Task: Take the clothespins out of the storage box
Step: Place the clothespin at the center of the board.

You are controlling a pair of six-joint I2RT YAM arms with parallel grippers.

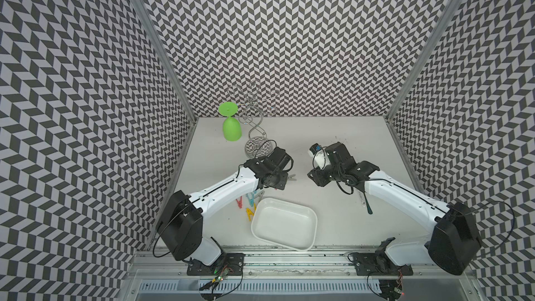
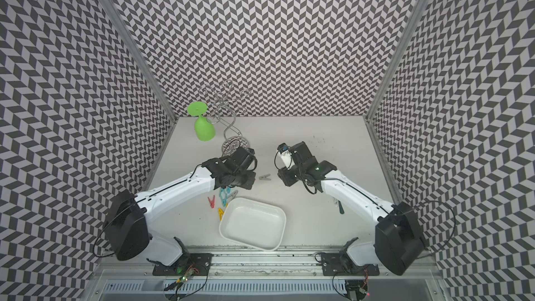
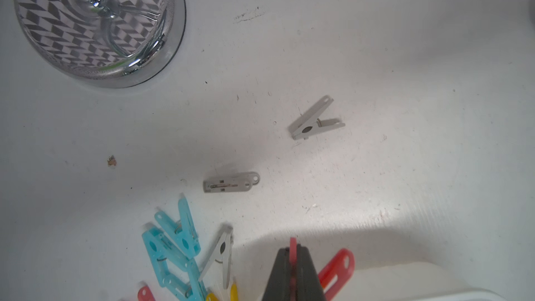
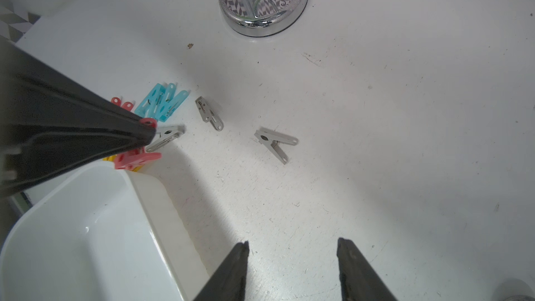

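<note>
The red clothespin is above the box's far rim and would fall by it, so I should lower it about 8 cm and move it about 4 cm outward, toward the two grey clothespins, before my left gripper lets go.
The white storage box (image 1: 289, 201) (image 2: 254, 199) lies at the table's front middle, and no pegs show inside it. My left gripper (image 3: 293, 249) is shut on a red clothespin (image 3: 337, 267) just past the box's far left corner (image 4: 127, 176). Beside that corner lie blue clothespins (image 1: 251, 197) (image 3: 173, 241), a red one (image 1: 239, 202), yellow ones (image 1: 249, 213) and a grey one (image 3: 221, 253). Two more grey clothespins (image 3: 231, 182) (image 3: 315, 120) rest farther out on the table. My right gripper (image 4: 292, 249) hangs open over bare table to the box's right, holding nothing.
A chrome wire stand with a round base (image 1: 259, 146) (image 4: 263, 4) stands behind the left wrist. A green goblet (image 1: 231, 130) hangs upside down from it. A dark-handled tool (image 1: 367, 204) lies under the right arm. Patterned walls close off three sides.
</note>
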